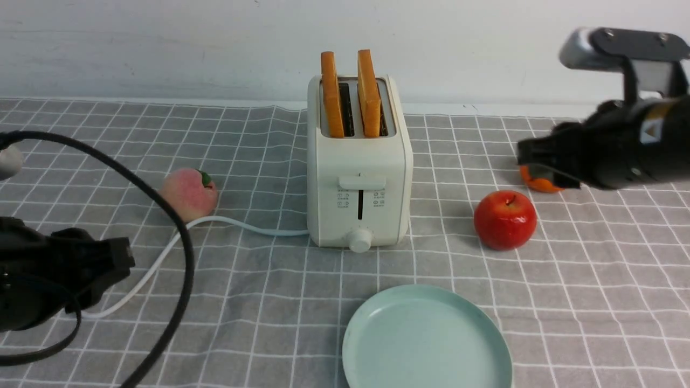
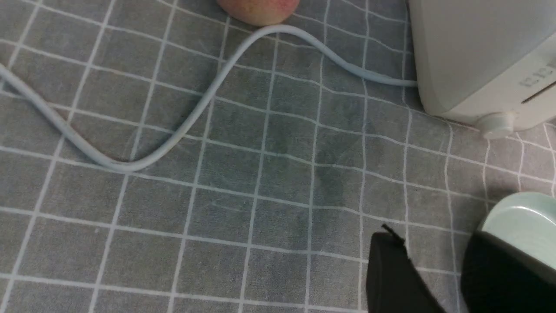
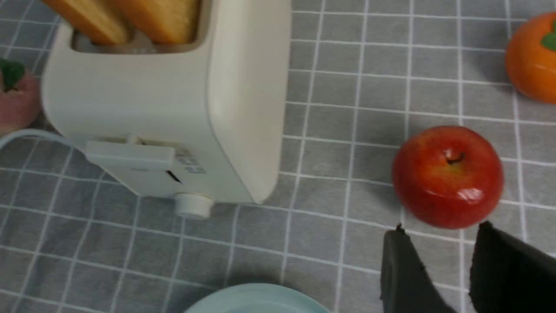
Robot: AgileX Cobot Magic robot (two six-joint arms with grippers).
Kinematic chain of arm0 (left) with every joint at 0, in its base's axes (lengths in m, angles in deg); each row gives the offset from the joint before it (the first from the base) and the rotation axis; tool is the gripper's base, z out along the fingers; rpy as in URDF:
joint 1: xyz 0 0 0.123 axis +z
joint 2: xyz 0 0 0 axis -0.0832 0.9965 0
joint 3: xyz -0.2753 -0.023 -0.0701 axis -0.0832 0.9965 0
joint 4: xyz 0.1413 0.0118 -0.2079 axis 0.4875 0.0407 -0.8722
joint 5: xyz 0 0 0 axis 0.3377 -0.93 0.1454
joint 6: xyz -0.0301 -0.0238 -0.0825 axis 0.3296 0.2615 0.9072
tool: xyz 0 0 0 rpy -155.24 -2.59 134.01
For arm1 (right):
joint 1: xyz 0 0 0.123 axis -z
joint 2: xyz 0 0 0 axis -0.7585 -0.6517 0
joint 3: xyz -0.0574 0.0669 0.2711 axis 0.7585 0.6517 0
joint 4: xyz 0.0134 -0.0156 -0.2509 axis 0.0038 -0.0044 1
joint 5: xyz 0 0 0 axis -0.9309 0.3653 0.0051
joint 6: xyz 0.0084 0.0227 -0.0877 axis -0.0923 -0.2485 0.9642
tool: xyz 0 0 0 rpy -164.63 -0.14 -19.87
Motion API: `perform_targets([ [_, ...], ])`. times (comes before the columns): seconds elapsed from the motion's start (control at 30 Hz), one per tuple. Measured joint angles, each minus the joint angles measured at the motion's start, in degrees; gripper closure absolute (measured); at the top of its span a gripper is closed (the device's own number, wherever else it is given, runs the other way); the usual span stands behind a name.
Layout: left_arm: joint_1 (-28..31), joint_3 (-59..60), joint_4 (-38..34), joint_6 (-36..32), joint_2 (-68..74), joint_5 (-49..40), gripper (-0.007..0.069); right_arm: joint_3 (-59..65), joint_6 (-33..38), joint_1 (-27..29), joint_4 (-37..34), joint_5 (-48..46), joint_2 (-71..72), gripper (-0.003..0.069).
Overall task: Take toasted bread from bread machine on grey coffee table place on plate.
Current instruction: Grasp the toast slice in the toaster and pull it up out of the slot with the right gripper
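Next, the right gripper grabs the slice by its exposed top corner, since the bread machine's slot closes around the slice's lower part.
Two toast slices, the left [image 1: 331,99] and the right [image 1: 368,91], stand upright in the slots of the cream-white bread machine [image 1: 358,183] at the middle of the grey coffee table [image 1: 593,302]. They also show in the right wrist view [image 3: 160,17]. The mint-green plate [image 1: 426,339] lies empty in front of the bread machine. My left gripper [image 1: 121,264] is open and empty, low at the front left. My right gripper [image 1: 531,161] is open and empty, raised at the right, level with the bread machine's middle, above the red apple [image 1: 505,219].
A peach [image 1: 188,194] lies left of the bread machine, touching its white cord [image 1: 237,223]. An orange fruit [image 1: 539,183] sits behind the red apple, partly hidden by my right gripper. A black cable [image 1: 178,237] arcs over the front left. A white wall stands behind the table.
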Motion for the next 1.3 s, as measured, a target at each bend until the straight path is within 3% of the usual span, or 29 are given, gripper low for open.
perform_targets([
  [0.2, -2.5, -2.4, 0.0, -0.4, 0.1, -0.1, 0.0386, -12.8, 0.7, -2.3, -3.1, -5.7, -7.9, 0.0417],
  [0.37, -7.3, -2.8, 0.0, -4.8, 0.1, 1.7, 0.0386, -21.7, 4.1, -6.1, -5.6, -6.3, -15.2, 0.0399],
  [0.6, -9.6, -2.8, 1.3, -15.2, 0.0, 7.3, 0.0386, -32.0, 6.1, -8.4, -6.2, -4.6, -23.4, 0.0307],
  [0.9, -9.6, -2.8, 1.3, -16.6, -0.4, 9.3, 0.0386, -35.3, 6.2, -8.3, -3.1, 4.6, -31.5, 0.0284],
  [1.0, -9.7, -2.8, 1.3, -16.6, -0.4, 9.1, 0.0386, -35.4, 6.2, -8.3, -1.5, 6.4, -33.0, 0.0326],
  [1.1, -9.7, -2.8, 1.3, -16.6, -0.4, 9.0, 0.0386, -35.4, 6.2, -8.3, -0.2, 7.2, -33.4, 0.0415],
  [1.2, -9.7, -2.8, 1.3, -16.6, -0.4, 8.6, 0.0386, -35.8, 6.3, -8.3, 1.6, 7.2, -33.4, 0.0587],
  [1.3, -9.7, -2.8, 1.3, -16.6, -0.4, 8.5, 0.0386, -36.7, 6.3, -8.3, 2.0, 6.2, -33.4, 0.0630],
])
